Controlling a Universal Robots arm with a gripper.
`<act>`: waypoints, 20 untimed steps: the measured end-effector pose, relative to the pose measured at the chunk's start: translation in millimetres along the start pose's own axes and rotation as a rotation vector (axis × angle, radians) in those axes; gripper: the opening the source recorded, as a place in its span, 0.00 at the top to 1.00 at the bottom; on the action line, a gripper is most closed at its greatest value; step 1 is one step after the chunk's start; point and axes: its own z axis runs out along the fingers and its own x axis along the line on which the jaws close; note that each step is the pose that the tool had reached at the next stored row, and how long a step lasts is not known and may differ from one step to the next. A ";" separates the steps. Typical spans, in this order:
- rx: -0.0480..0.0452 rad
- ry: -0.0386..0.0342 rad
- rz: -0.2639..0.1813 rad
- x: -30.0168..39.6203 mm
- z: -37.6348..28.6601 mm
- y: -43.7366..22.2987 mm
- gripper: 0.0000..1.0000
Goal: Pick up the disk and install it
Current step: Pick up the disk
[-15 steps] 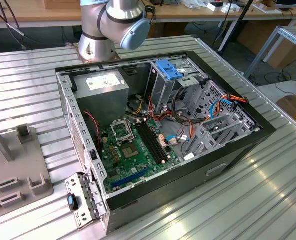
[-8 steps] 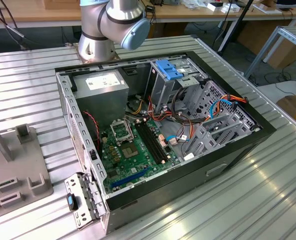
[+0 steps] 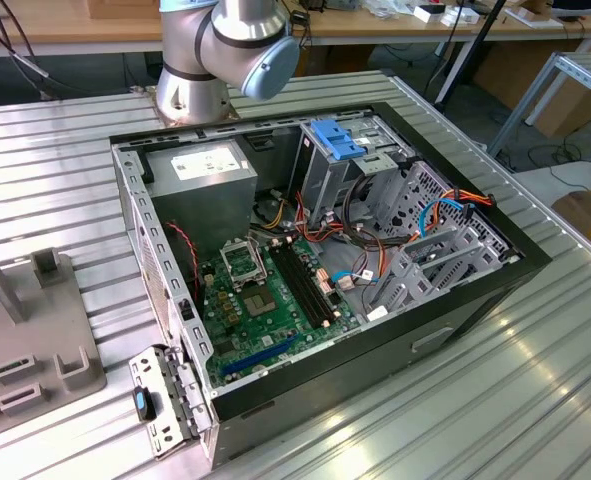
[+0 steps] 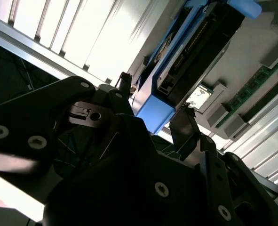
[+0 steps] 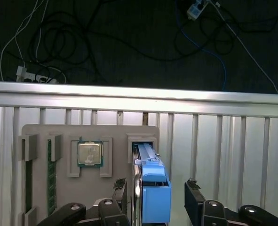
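Note:
I should next grab the disk across its flat sides, at the disk's edge with the blue bar, to install it in the computer case.
The disk [image 5: 153,186] stands on edge in a slot of a grey holder tray [image 5: 110,136], its blue side rail facing the camera in the first wrist view. My gripper [image 5: 156,192] is open and straddles the disk. One finger [image 5: 121,190] is close beside it, and the other finger [image 5: 193,194] stands a gap away. In the second wrist view the disk [image 4: 155,110] shows as a blue rail and a dark edge, again between the spread fingers of the gripper [image 4: 155,101].
On the tray, a processor [image 5: 90,154] and a memory stick [image 5: 51,174] sit beside the disk. In the exterior view, the open computer case [image 3: 455,290] lies on the ribbed metal table, with a drive cage under a blue latch [image 3: 337,140], a power supply [image 3: 200,170] and the arm's base [image 3: 190,95].

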 end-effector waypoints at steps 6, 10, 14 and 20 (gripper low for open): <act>-0.0001 0.0000 0.000 3.8 2.3 -1.0 0.48; -0.0002 0.0001 0.000 3.8 2.2 -1.2 0.63; -0.0002 0.0001 0.000 3.8 2.2 -1.3 0.63; -0.0001 0.0000 0.002 3.9 2.3 -1.5 0.63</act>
